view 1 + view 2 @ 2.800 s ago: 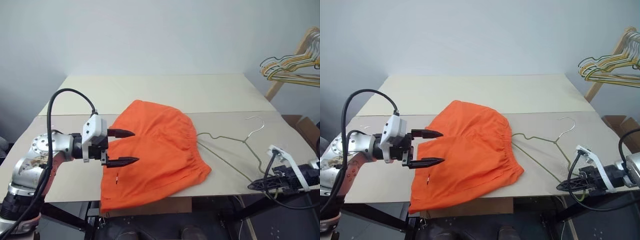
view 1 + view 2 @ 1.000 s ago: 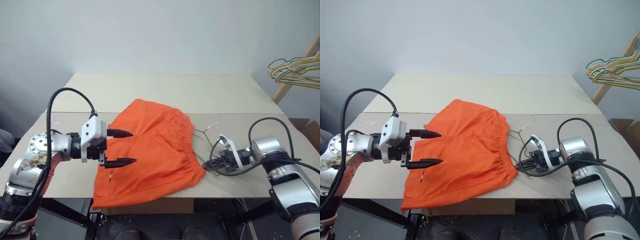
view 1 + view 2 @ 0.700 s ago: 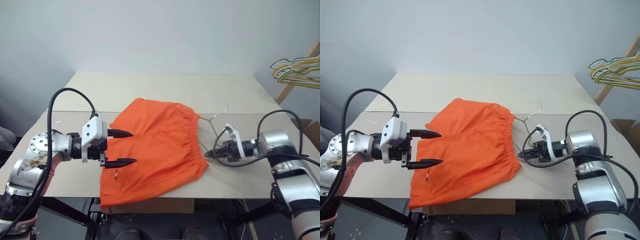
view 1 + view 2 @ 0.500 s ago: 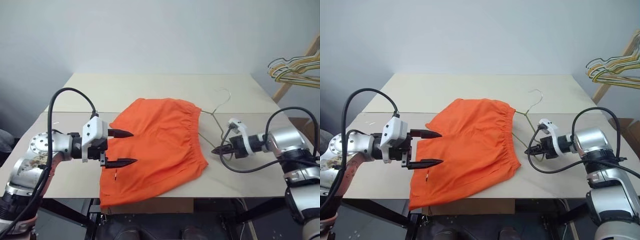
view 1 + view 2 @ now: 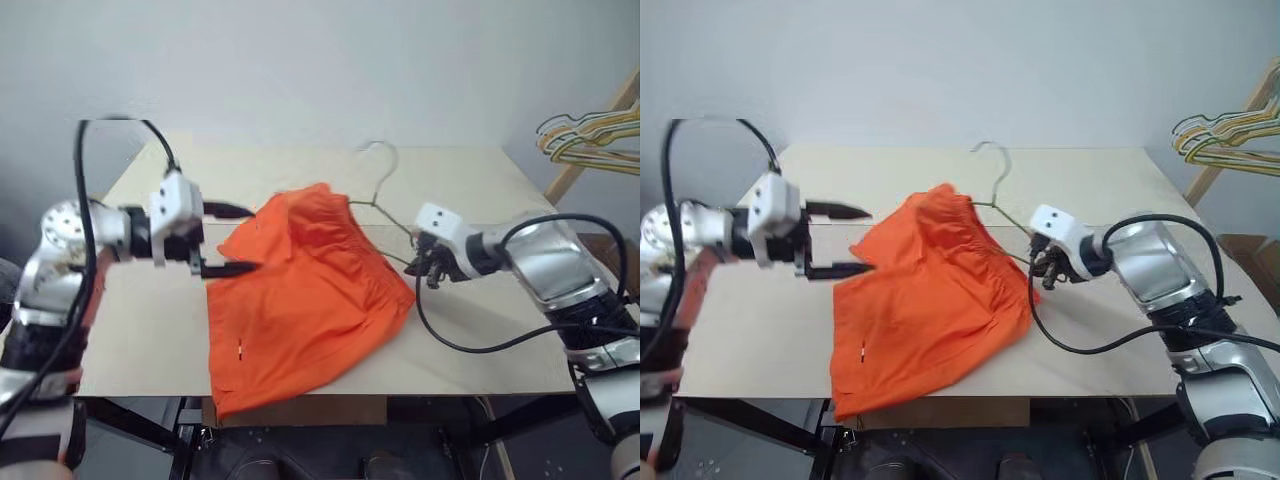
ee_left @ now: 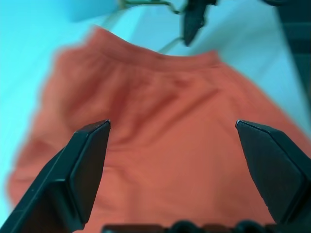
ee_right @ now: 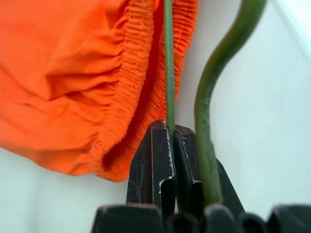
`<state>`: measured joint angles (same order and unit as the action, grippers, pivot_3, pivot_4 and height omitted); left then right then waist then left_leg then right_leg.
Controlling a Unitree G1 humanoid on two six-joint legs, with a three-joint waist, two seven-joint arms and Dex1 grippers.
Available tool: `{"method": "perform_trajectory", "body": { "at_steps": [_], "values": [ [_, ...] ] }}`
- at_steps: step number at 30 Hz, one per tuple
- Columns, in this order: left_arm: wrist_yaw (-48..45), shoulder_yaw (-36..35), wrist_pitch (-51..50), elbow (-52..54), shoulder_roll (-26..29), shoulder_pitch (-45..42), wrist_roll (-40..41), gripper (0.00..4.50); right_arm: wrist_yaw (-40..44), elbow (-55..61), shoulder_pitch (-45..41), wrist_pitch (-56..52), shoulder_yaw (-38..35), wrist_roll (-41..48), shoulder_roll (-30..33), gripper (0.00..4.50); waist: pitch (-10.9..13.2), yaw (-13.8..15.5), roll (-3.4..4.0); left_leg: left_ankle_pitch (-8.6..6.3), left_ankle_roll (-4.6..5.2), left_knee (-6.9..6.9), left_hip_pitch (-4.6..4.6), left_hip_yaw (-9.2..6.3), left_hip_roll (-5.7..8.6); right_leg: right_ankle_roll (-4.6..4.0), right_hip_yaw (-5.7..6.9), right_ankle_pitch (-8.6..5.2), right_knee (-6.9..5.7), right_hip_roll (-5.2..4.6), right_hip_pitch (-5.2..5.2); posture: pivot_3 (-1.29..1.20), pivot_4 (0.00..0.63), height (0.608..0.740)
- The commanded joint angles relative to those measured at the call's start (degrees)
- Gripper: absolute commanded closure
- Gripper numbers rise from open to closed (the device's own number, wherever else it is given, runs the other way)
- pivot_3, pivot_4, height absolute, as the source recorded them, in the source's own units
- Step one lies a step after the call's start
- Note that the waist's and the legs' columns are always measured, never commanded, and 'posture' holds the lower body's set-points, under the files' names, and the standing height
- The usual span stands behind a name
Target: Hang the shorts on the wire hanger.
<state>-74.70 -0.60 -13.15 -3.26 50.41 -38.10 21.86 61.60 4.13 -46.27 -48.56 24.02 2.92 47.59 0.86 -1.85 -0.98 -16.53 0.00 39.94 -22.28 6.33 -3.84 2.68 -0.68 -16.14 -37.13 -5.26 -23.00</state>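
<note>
The left gripper takes hold of the shorts by the end of their gathered waistband (image 5: 325,194) next, to hang the shorts on the wire hanger (image 5: 375,203).
The orange shorts (image 5: 300,290) lie on the table, their gathered waistband (image 7: 131,73) raised off the surface at the far side. The wire hanger (image 5: 378,168) stands tilted up with its hook on top; its lower wire runs along the waistband and is partly hidden by the fabric. My right gripper (image 5: 432,268) is shut on the hanger wire (image 7: 168,73) just right of the waistband. My left gripper (image 5: 235,240) hovers open at the left edge of the shorts (image 6: 170,131), with nothing between its fingers.
A bunch of yellowish and pale wire hangers (image 5: 590,135) hangs on a wooden rack at the far right. The beige table (image 5: 480,170) stretches behind and beside the shorts; the near end of the shorts hangs over its front edge.
My right gripper has risen and rolled, tipping the hanger up hook-first and lifting the waistband. My left gripper has risen and moved forward, staying open.
</note>
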Motion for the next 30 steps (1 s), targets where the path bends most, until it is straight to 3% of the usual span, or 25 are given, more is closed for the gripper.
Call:
{"method": "perform_trajectory", "body": {
  "at_steps": [1, 7, 16, 24, 30],
  "values": [
    [-3.5, 0.4, 5.0, -6.4, 0.9, -6.8, -2.4, 0.01, -0.6, 4.9, -2.4, 5.4, 3.0, -5.4, 0.9, 4.50, 0.0, -0.4, 0.00, 0.03, -0.06, 0.01, -0.04, 0.01, 0.01, 0.00, 0.00, 0.00, 0.00, -0.01, -0.02, -0.05, 0.000, 0.740],
    [-8.4, 3.9, 14.2, -16.6, -0.5, -14.3, -7.7, 0.01, 1.4, 8.7, -2.8, 13.7, 6.8, -12.5, 2.9, 4.50, 0.0, -1.7, -0.01, 0.06, -0.11, 0.04, -0.15, 0.02, 0.01, 0.01, 0.01, 0.00, 0.03, -0.02, -0.10, -0.07, 0.000, 0.740],
    [-15.0, 10.0, 18.9, -22.4, -6.9, -16.0, -10.8, 0.01, 5.3, 10.5, -4.3, 9.3, 4.8, -12.0, 2.2, 4.50, 0.0, -3.5, -0.01, 0.07, -0.11, 0.17, -0.13, 0.01, -0.02, 0.01, 0.00, 0.00, -0.08, -0.02, -0.09, -0.11, 0.000, 0.740],
    [-15.7, 12.3, 23.0, -27.6, -10.0, -16.6, -14.6, 0.01, 10.0, 12.7, -5.5, -0.6, 3.1, -7.3, 1.9, 4.50, 0.0, -5.5, -0.01, 0.06, -0.10, 0.18, -0.13, 0.00, -0.03, 0.02, -0.02, 0.00, -0.10, -0.02, -0.09, -0.14, 0.000, 0.740],
    [-14.5, 13.4, 24.2, -33.6, -12.4, -18.5, -17.9, 0.01, 16.0, 13.8, -7.6, -8.1, 1.7, 1.3, 2.3, 4.50, 0.0, -6.6, -0.01, 0.01, 0.00, 0.22, -0.11, -0.03, -0.03, 0.02, -0.03, 0.00, -0.17, -0.03, -0.09, -0.14, 0.000, 0.740]
  ]
}}
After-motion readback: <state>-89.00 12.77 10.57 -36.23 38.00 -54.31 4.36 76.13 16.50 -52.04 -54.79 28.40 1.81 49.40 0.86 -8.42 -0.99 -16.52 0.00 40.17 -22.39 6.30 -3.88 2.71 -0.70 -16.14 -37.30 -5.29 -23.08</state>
